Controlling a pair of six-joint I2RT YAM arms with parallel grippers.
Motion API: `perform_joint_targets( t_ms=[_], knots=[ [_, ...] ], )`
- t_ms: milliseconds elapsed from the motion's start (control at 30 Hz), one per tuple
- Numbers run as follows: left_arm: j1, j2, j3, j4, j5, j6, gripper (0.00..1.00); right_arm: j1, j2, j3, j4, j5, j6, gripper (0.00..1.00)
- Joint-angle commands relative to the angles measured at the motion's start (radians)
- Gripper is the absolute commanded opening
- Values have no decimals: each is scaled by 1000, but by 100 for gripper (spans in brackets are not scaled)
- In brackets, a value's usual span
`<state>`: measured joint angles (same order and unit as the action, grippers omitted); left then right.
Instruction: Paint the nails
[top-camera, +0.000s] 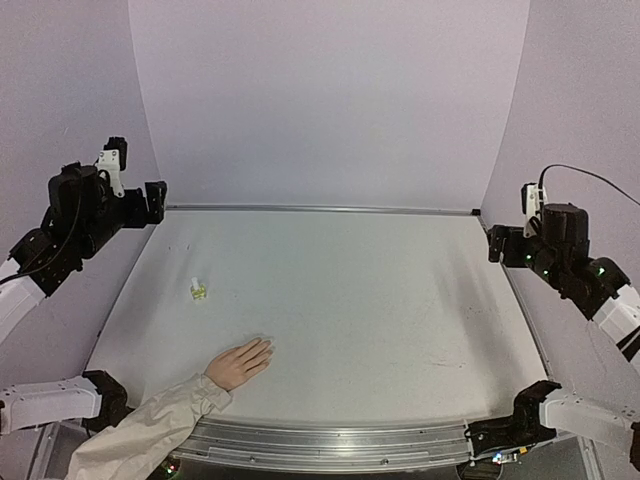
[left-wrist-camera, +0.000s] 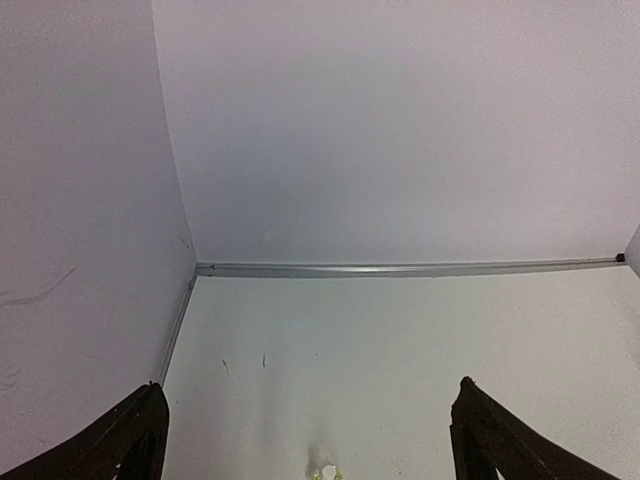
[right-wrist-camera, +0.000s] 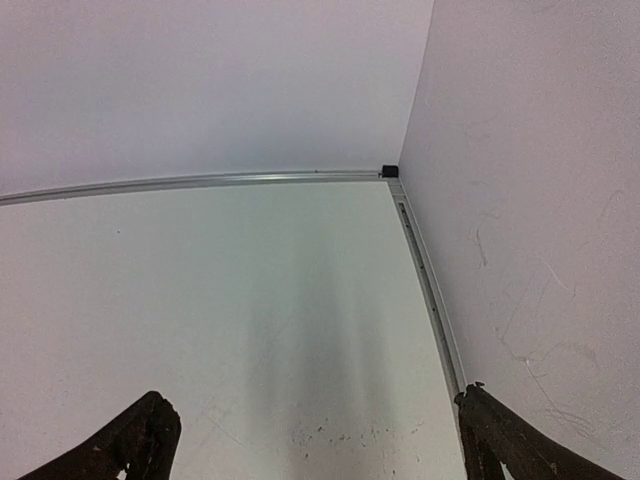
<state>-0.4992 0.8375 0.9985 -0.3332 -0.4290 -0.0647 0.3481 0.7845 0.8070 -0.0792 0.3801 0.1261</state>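
Next, my left gripper picks up the small yellow-green bottle by its white cap (top-camera: 199, 290) (left-wrist-camera: 329, 471), leaving the bottle's body free for my right gripper.
A pale peach hand (top-camera: 238, 364) with a beige sleeve (top-camera: 150, 425) lies flat on the white table (top-camera: 350, 300) at the near left, fingers pointing right and away. Its nails (top-camera: 267, 346) are too small to make out. A small yellow-green bottle with a white cap (top-camera: 199, 290) stands upright beyond the hand; its cap shows at the bottom edge of the left wrist view (left-wrist-camera: 324, 472). My left gripper (top-camera: 155, 203) is raised at the far left, open and empty (left-wrist-camera: 310, 440). My right gripper (top-camera: 497, 243) is raised at the far right, open and empty (right-wrist-camera: 315, 440).
Pale lilac walls close in the table at the back and both sides, with a metal rail (top-camera: 320, 209) along the back edge. A metal strip (top-camera: 330, 445) runs along the near edge between the arm bases. Dark specks (right-wrist-camera: 350, 435) mark the table under the right gripper.
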Motion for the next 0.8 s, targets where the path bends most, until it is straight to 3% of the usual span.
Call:
perform_joint_targets(
  t_ms=[0,400,567,767],
  knots=[
    [93,38,-9,-33,83,-101,99,-127,46,-25,54,-147,62,98],
    [267,328,45,-216,358,-239,97,-368,258,-42,86,-510,154,98],
    [291,543,112,-298,474,-256,88,-395,320,-37,114,-670,154,98],
    [275,788,207,-349,542,-257,76,-375,332,-44,136,-747,153,98]
  ],
)
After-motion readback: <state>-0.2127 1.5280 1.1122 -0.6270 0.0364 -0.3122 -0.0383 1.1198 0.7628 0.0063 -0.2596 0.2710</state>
